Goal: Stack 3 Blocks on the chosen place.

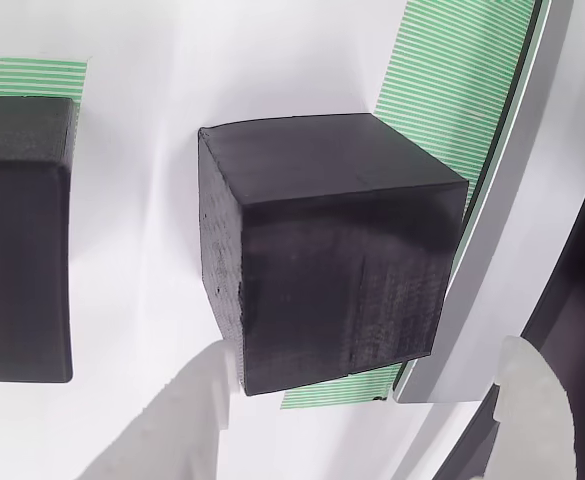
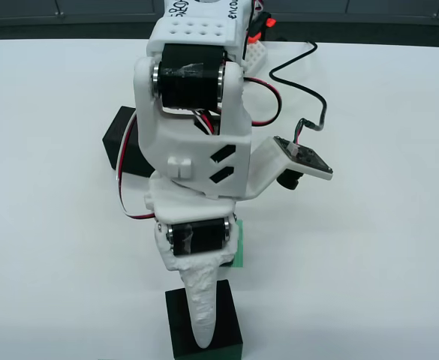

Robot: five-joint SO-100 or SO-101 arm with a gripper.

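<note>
Next, my gripper should grab the black block (image 1: 332, 250) by its opposite sides to stack it on the chosen place.
A black block (image 1: 332, 250) sits in the middle of the wrist view, lying partly over a long green-striped band (image 1: 452, 90). My gripper (image 1: 357, 440) is open, one white fingertip low on each side of this block and neither touching it. In the front view the gripper (image 2: 204, 330) hangs over that block (image 2: 204, 326). A second block (image 1: 17, 240) stands at the left, and the green-striped chosen place (image 1: 27, 75) shows just behind it. I cannot tell whether that block rests on the patch. Another block (image 2: 125, 142) lies half hidden behind the arm.
A grey curved edge (image 1: 492, 270) and a dark surface (image 1: 582, 270) run down the right of the wrist view. A sliver of green stripes (image 2: 239, 259) peeks out beside the wrist. Red and black cables (image 2: 294, 67) trail behind the arm.
</note>
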